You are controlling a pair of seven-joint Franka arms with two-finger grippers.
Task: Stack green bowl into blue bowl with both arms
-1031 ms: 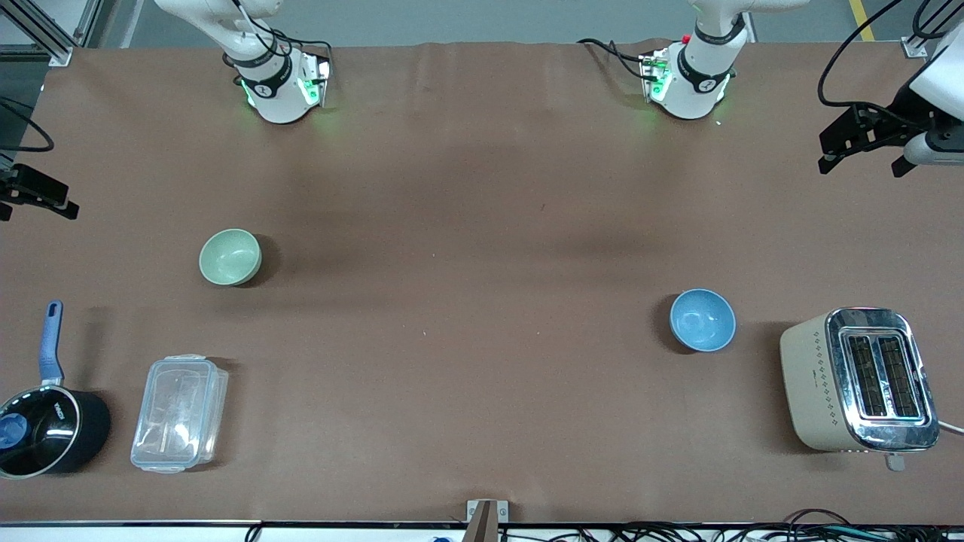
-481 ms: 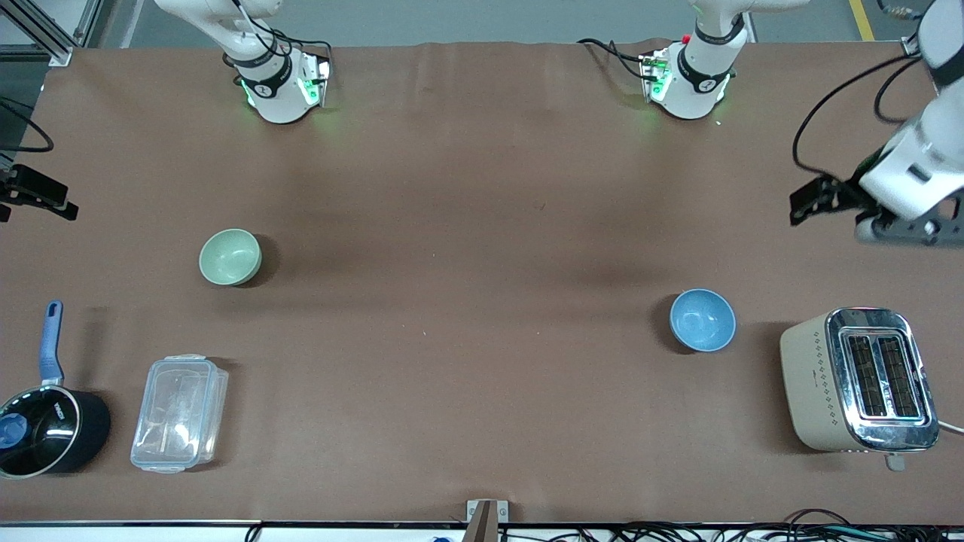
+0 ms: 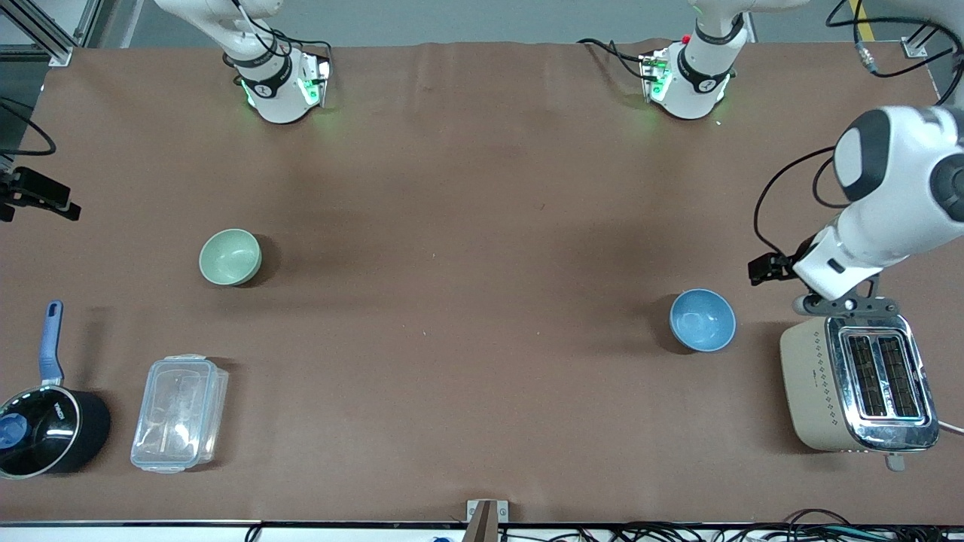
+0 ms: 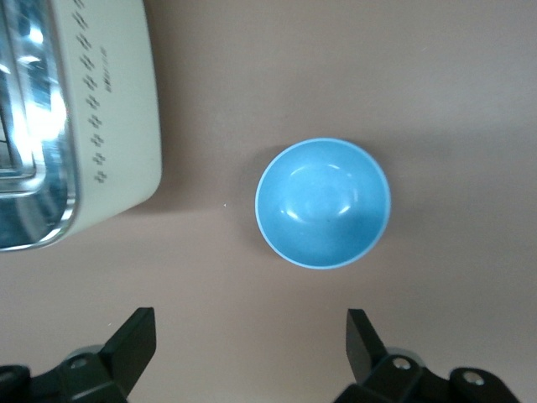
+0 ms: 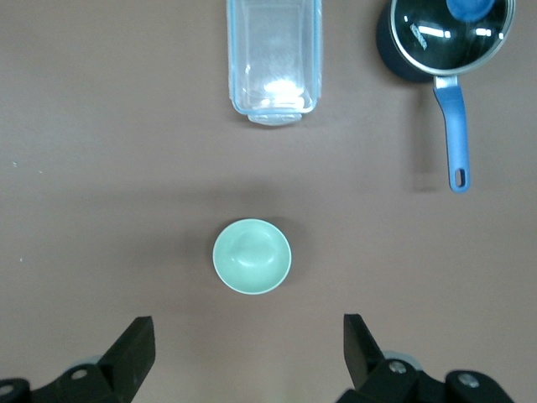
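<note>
The green bowl has to go inside the blue bowl (image 3: 703, 320), so my right gripper should grab it by its rim (image 3: 230, 231) next.
The green bowl (image 3: 230, 257) stands upright and empty toward the right arm's end of the table; it also shows in the right wrist view (image 5: 252, 256). The blue bowl (image 3: 703, 320) stands upright and empty toward the left arm's end, beside the toaster, and shows in the left wrist view (image 4: 323, 203). My left gripper (image 3: 842, 305) hangs over the toaster's edge nearest the robot bases, close to the blue bowl; it is open and empty (image 4: 249, 323). My right gripper (image 3: 34, 197) shows at the front view's edge, high up; it is open and empty (image 5: 247, 329).
A cream and chrome toaster (image 3: 858, 380) stands beside the blue bowl. A clear lidded plastic box (image 3: 179, 412) and a black saucepan with a blue handle (image 3: 45, 429) lie nearer the front camera than the green bowl.
The left arm has swung in from the table's end and lowered toward the blue bowl and toaster. The right arm has hardly moved. Both bowls stay in place.
</note>
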